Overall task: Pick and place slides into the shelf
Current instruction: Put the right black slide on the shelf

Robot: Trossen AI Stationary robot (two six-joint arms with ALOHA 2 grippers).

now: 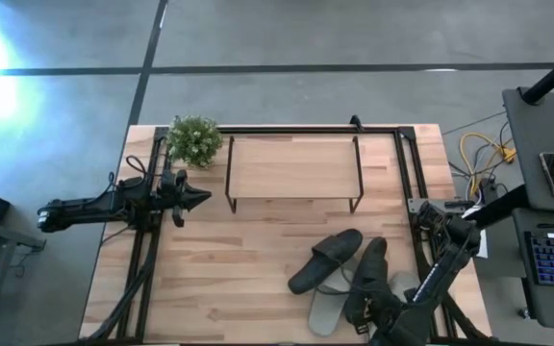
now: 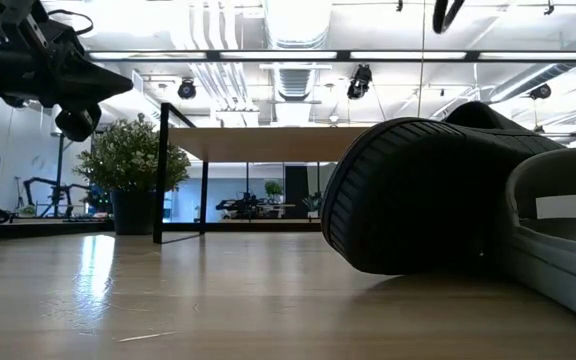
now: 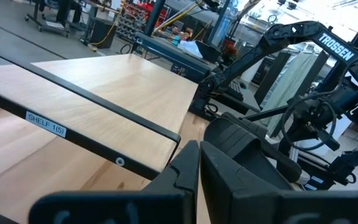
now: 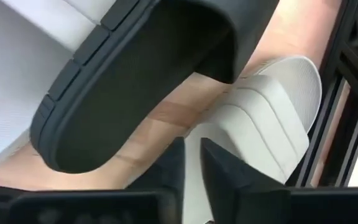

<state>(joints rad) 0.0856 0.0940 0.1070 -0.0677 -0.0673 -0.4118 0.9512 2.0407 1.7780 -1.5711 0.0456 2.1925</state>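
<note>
The right gripper takes hold of the black slide by its strap [image 4: 229,43] next, to place it into the shelf.
The shelf [image 1: 291,168] stands at the table's far middle, with a light wood top on black wire legs. Two black slides [image 1: 327,258] [image 1: 371,272] lie near the right front, partly resting on the two pale slides [image 1: 330,306] [image 1: 407,285]. My right gripper [image 1: 365,309] [image 4: 192,163] is slightly open, low over the near end of this pile. It points between a black slide's sole [image 4: 135,93] and a pale slide's strap [image 4: 260,124]. My left gripper [image 1: 200,199] [image 3: 197,165] is shut and hangs in the air left of the shelf.
A small potted plant [image 1: 194,140] sits at the shelf's far left corner. Black frame rails [image 1: 416,192] run along the table's right and left sides. Bare wood [image 1: 229,269] lies between the shelf and the table's near edge. In the low view a black slide [image 2: 418,190] fills the right.
</note>
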